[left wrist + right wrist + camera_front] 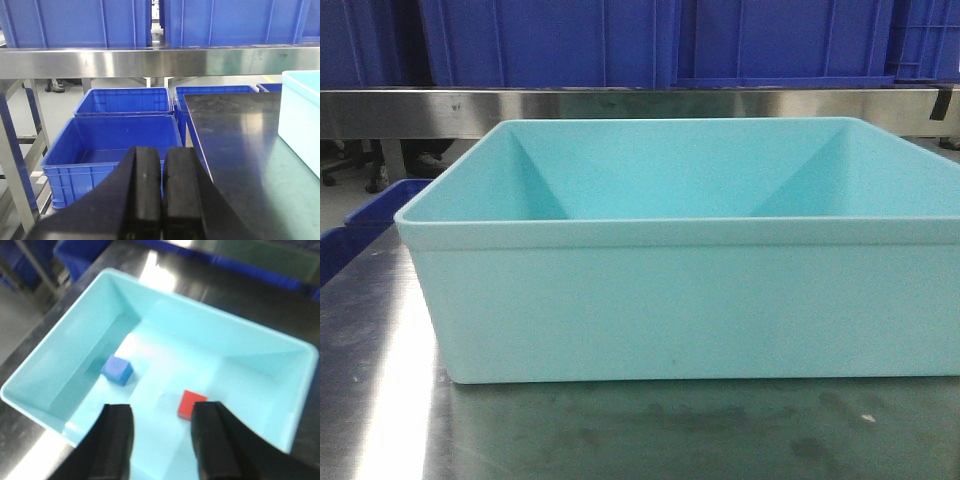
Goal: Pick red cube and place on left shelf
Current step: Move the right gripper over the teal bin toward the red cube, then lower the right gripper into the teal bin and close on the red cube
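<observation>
Next, the right gripper grabs the red cube (190,403) by its opposite sides, to set the cube on the shelf.
The red cube (190,403) lies on the floor of a light blue bin (70,335), right of a blue cube (117,369). My right gripper (161,412) is open and empty, hovering above the bin; its right fingertip partly covers the red cube's near corner. My left gripper (161,155) is shut and empty, held off the table's left edge, pointing at the shelf's brushed-metal front lip (150,61). That lip also runs across the front view (620,108) behind the bin (680,300). The cubes are hidden in the front view.
Large blue crates (80,22) stand on the shelf. Open blue crates (110,145) sit on the floor left of the steel tabletop (240,150). A rack post (15,165) stands at the far left. The bin's corner (300,115) sits at the right.
</observation>
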Available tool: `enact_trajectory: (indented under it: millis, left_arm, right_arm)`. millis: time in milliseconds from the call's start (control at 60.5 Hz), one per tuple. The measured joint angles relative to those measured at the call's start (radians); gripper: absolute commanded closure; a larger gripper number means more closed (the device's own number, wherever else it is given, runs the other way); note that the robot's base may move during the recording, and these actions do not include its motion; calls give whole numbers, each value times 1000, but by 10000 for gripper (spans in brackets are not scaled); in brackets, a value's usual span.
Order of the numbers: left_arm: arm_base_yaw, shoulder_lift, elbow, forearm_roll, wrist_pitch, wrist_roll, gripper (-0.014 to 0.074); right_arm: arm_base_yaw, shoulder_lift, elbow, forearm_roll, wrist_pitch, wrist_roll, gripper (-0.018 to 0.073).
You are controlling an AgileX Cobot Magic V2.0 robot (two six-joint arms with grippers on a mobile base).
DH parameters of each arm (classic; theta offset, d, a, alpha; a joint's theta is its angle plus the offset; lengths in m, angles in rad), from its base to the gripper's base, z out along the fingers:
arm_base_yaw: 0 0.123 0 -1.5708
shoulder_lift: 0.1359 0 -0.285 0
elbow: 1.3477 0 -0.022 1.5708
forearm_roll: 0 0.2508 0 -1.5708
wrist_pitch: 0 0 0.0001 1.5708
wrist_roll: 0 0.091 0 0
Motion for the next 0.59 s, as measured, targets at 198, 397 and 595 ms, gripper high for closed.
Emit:
enact_trajectory:
  millis: [198,397,595]
  left_arm:
    - [0,0,0,0,0,0,495]
    - [0,0,0,0,0,0,495]
    - [0,0,0,0,0,0,495]
  right_arm:
    - [22,225,-79,-4,69,8,112]
    - [0,356,-120,-35,134,80,104]
    - [-52,419,-121,-35,171,92,-39]
